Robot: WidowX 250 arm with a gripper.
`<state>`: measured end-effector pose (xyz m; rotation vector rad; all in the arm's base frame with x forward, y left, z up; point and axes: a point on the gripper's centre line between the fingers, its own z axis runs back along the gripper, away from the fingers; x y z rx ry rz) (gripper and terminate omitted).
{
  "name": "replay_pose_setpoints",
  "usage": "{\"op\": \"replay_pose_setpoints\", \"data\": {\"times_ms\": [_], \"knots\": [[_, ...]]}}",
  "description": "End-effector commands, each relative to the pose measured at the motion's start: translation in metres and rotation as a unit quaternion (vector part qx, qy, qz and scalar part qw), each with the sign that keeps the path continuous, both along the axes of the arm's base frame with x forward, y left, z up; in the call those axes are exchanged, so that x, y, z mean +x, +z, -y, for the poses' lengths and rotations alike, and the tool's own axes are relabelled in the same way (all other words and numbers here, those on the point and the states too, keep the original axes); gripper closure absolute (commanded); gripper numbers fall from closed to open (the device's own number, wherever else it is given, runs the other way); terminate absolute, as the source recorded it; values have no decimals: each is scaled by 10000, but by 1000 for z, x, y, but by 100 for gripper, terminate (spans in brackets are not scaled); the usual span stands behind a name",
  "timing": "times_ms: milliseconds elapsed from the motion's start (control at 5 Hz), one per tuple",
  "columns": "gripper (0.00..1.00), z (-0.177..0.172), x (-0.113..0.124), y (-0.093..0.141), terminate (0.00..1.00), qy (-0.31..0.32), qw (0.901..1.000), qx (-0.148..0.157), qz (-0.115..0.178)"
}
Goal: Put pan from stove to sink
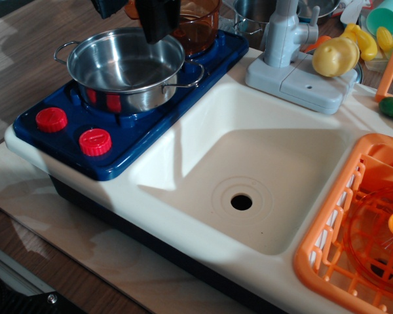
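The pan (126, 65) has to go from the stove into the sink, so my gripper next needs to take hold of the pan by its rim (179, 47).
The pan (126, 65), a shiny steel pot with two wire loop handles, stands upright on the front burner of the dark blue stove (144, 121). My gripper (132, 26) comes in from the top edge, just above the pan's far rim. Its two dark fingers (158, 19) stand apart and hold nothing. The cream-white sink (203, 157) with its round drain hole lies to the right of the stove and has nothing in it.
A translucent orange-brown pot (190, 23) stands on the back burner behind the pan. A grey toy tap (285, 46) rises at the sink's back edge, with a yellow toy (335, 55) beside it. An orange dish rack (363, 222) borders the sink's right side.
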<state>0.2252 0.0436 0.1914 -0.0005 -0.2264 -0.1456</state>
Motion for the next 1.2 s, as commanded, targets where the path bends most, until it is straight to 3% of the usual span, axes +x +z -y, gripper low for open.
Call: {"op": "replay_pose_setpoints", "data": {"times_ms": [0, 1000], "knots": [[0, 10, -3, -3, 0, -196, 9994, 33, 281], [0, 7, -5, -47, 0, -14, 9978, -160, 641]]}}
